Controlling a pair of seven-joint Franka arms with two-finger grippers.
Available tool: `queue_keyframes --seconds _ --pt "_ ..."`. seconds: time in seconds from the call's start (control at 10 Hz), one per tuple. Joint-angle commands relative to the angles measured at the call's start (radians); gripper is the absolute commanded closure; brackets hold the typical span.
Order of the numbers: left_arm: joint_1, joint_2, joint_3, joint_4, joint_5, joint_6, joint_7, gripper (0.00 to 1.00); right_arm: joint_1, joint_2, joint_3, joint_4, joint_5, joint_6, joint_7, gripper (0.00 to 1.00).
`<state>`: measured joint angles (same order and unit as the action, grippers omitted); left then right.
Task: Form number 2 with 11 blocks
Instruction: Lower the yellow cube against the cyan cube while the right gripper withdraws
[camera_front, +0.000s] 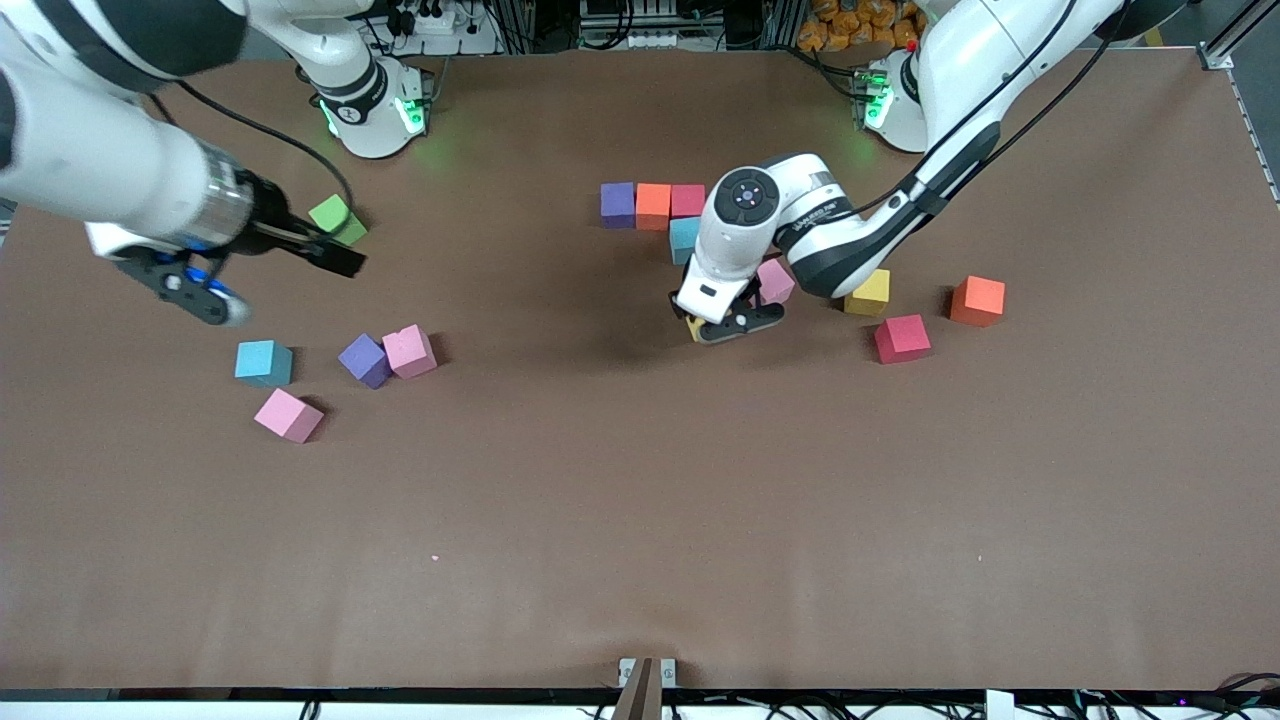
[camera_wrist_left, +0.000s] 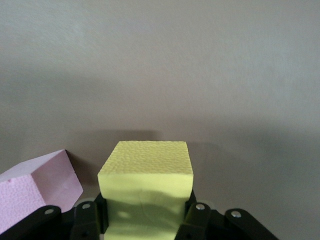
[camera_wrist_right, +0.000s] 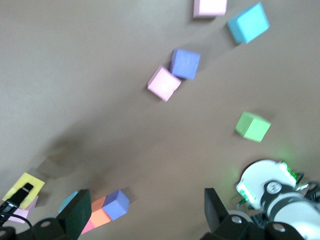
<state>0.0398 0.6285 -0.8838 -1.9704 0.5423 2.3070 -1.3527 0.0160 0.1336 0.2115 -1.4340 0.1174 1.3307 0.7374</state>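
Observation:
The yellow block still hangs short of the spot beside the light blue block, so my left gripper should move it about 8 cm toward the light blue block and lower it about 4 cm before letting go.
My left gripper is shut on a yellow block, low over the table's middle, with a pink block right beside it. A row of purple, orange and red blocks lies farther from the camera, with a light blue block touching the red one on its nearer side. Yellow, orange and red blocks lie loose toward the left arm's end. My right gripper hangs open and empty above a light blue, a purple and two pink blocks.
A lime-green cube sits by the right gripper, toward the right arm's base. The brown table stretches bare toward the camera. In the right wrist view the lime-green cube and the purple block of the row show below.

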Motion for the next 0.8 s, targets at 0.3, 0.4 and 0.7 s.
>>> queue_keyframes --seconds 0.3,0.4,0.7 --pt "-0.012 0.025 -0.003 -0.057 0.01 -0.015 0.112 0.97 0.024 -0.167 -0.227 -0.186 -0.106 0.115 -0.602 0.0" --pt "-0.018 0.028 -0.003 -0.059 0.01 -0.015 0.112 0.97 0.035 -0.178 -0.244 -0.2 -0.111 0.136 -0.642 0.0" --pt "-0.052 0.049 -0.003 -0.059 0.01 -0.011 0.109 0.97 0.051 -0.175 -0.245 -0.201 -0.137 0.208 -0.651 0.0"
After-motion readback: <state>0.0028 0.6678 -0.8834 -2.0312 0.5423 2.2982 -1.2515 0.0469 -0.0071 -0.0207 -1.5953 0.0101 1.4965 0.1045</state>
